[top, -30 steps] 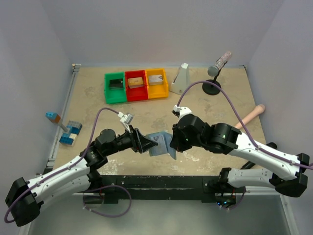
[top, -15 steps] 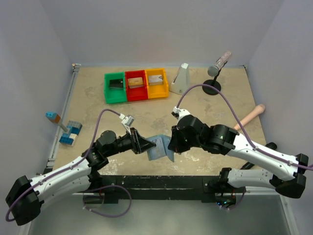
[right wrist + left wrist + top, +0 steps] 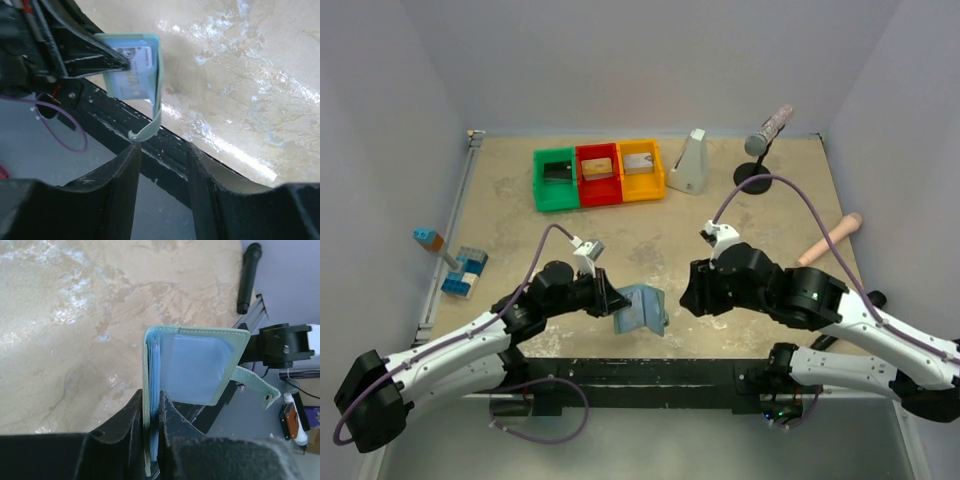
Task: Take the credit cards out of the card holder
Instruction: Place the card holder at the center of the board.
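The card holder (image 3: 640, 310) hangs above the table with its free flap unsupported and would fall if I opened now, so my left gripper should keep holding it, lower it about 8 cm and move it about 3 cm to the right first, then let go.
The card holder (image 3: 640, 310), a grey-green bifold with pale blue pockets, hangs open in the air just over the table's near edge. My left gripper (image 3: 613, 302) is shut on one flap of it (image 3: 151, 390), and the other flap (image 3: 197, 365) stands out sideways with the snap tab (image 3: 256, 386) dangling. In the right wrist view a pale credit card (image 3: 134, 75) with printed markings shows inside a pocket. My right gripper (image 3: 690, 297) is open to the right of the card holder and holds nothing (image 3: 162, 152). The tab's end (image 3: 142, 131) hangs just above its left fingertip.
Green (image 3: 556, 182), red (image 3: 598, 175) and yellow (image 3: 640, 170) bins stand in a row at the back. A white wedge-shaped object (image 3: 688, 163) and a microphone on a stand (image 3: 760, 150) are beside them. A beige handle (image 3: 830, 240) lies right, blue bricks (image 3: 465, 272) left.
The right gripper opened, let go of the card holder and drew back to the right. The left gripper closed on the card holder's flap and now holds it alone.
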{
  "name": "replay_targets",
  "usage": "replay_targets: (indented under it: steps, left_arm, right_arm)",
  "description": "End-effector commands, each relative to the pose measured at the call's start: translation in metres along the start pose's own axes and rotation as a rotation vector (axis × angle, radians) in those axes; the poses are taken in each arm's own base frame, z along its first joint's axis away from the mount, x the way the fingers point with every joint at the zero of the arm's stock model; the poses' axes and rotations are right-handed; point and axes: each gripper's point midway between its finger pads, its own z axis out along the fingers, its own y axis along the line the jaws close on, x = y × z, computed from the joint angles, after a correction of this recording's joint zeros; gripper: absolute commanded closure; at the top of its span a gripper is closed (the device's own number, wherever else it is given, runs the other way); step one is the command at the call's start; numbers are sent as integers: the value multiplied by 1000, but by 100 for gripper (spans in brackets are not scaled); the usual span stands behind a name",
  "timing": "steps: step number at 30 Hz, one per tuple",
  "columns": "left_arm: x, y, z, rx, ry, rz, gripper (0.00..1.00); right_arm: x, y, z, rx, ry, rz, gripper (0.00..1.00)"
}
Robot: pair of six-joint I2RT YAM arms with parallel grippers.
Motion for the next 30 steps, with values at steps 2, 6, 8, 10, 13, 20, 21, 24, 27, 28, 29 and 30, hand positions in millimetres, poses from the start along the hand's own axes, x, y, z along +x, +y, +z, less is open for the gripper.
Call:
replay_targets:
  steps: [2, 6, 8, 10, 13, 20, 21, 24, 27, 28, 29, 30]
  left_arm:
    - [-11, 8, 10, -104, 6, -65, 100]
    - [-9, 19, 21, -187, 34, -132, 100]
    - [-10, 21, 25, -209, 39, -145, 100]
    - [-12, 21, 28, -210, 34, -159, 100]
    - [-11, 24, 31, -216, 29, -174, 100]
    - [-9, 23, 45, -186, 38, -194, 100]
    - [-7, 23, 47, -178, 41, -196, 100]
    - [-3, 23, 53, -144, 47, -197, 100]
    - [2, 21, 59, -111, 69, -192, 100]
    - [3, 19, 61, -99, 80, -188, 100]
    - [4, 19, 63, -89, 86, -182, 100]
    - [4, 17, 65, -80, 95, -181, 100]
  right_arm:
    - [-18, 31, -8, -187, -94, -59, 71]
    - [-7, 54, 18, -225, -35, -80, 89]
    - [1, 58, 37, -202, 11, -72, 100]
    - [8, 57, 59, -167, 42, -44, 100]
    - [20, 51, 83, -111, 81, -13, 100]
    - [34, 28, 130, 50, 135, 17, 100]
    - [35, 22, 134, 68, 133, 29, 100]
    - [38, 5, 148, 103, 142, 84, 100]
    - [40, -15, 158, 139, 152, 133, 100]
    - [41, -22, 161, 149, 158, 150, 100]
    - [42, -26, 164, 149, 158, 163, 100]
    - [42, -30, 166, 151, 159, 178, 100]
